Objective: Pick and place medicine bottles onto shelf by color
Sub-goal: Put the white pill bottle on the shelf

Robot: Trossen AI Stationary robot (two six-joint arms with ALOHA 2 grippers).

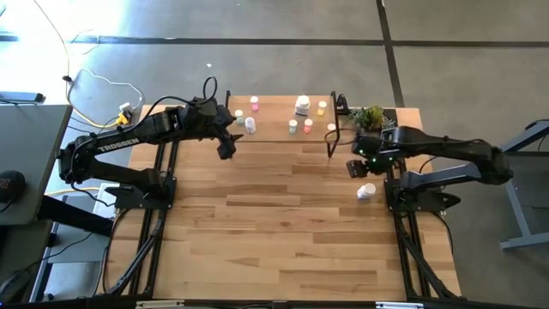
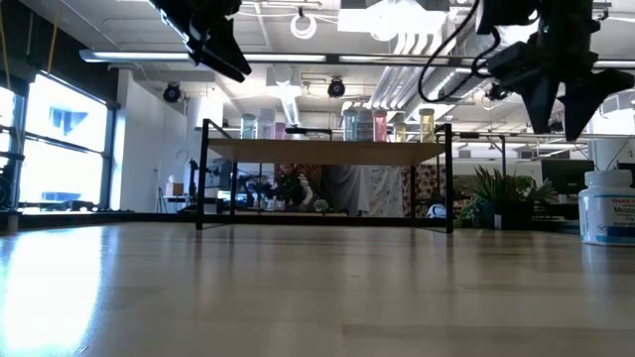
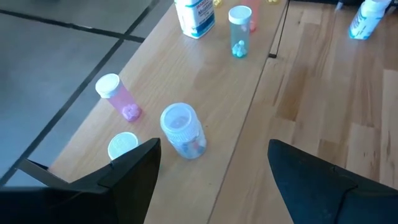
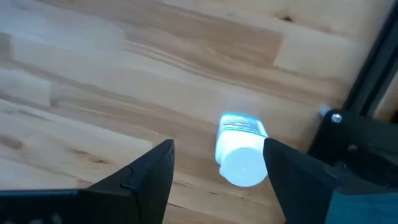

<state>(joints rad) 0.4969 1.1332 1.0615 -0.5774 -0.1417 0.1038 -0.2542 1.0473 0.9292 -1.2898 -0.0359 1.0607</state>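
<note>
The robot's right gripper will next grab the large white bottle by its cap (image 1: 370,188), so that the bottle's base stays free to stand on the shelf (image 1: 283,137).
The shelf (image 1: 283,137) stands at the table's far edge, and several small medicine bottles rest upright on its top: a clear one (image 3: 182,130), a pink one (image 3: 118,96), a teal one (image 3: 239,31) and a larger white one (image 3: 194,15). My left gripper (image 3: 214,168) hovers open above the shelf's left near corner (image 1: 227,144). Another large white bottle (image 4: 241,152) stands on its base on the table at the right (image 1: 366,190). My right gripper (image 4: 217,165) points down, open, above that bottle and a little to its far side (image 1: 358,167), clear of it.
A small green plant (image 1: 369,118) sits just right of the shelf, behind my right gripper. The black arm mount (image 4: 348,143) stands close to the white bottle on the table's right edge. Bare wood tabletop (image 1: 274,223) stretches across the middle and near side.
</note>
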